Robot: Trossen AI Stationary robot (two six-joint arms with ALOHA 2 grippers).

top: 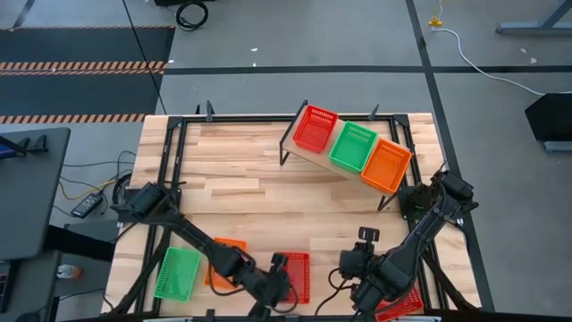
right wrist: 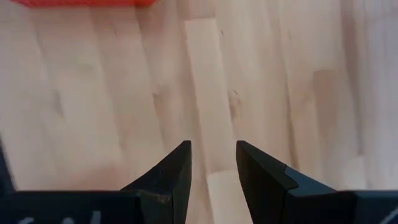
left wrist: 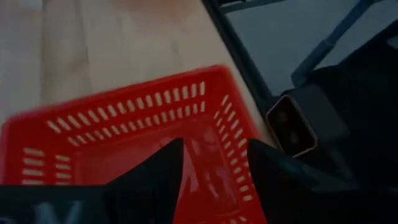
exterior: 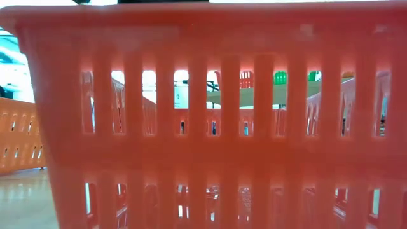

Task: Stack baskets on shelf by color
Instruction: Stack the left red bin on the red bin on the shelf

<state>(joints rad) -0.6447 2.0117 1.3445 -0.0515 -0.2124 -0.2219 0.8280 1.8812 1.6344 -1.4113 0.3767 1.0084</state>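
Observation:
Next, my left gripper grabs the near red basket by its end and stacks it with the red basket on the shelf.
The shelf stands at the table's far side with a red basket, a green basket and an orange basket side by side on it. Near the near edge lie a green basket, an orange basket and a red basket. Another red basket lies partly under the right arm. My left gripper is open at the near red basket, one finger inside it and one outside its end wall. My right gripper is open over bare wood. My left gripper stands astride the near red basket's end wall, slanting down from above, with one finger inside the basket and the other outside. Whether either finger touches the wall, I cannot tell. The basket rests flat on the table.
The near red basket fills the low view, with the orange one to its left. A black frame rims the table. Bare wood lies between the shelf and the near baskets. Both arms crowd the near edge.

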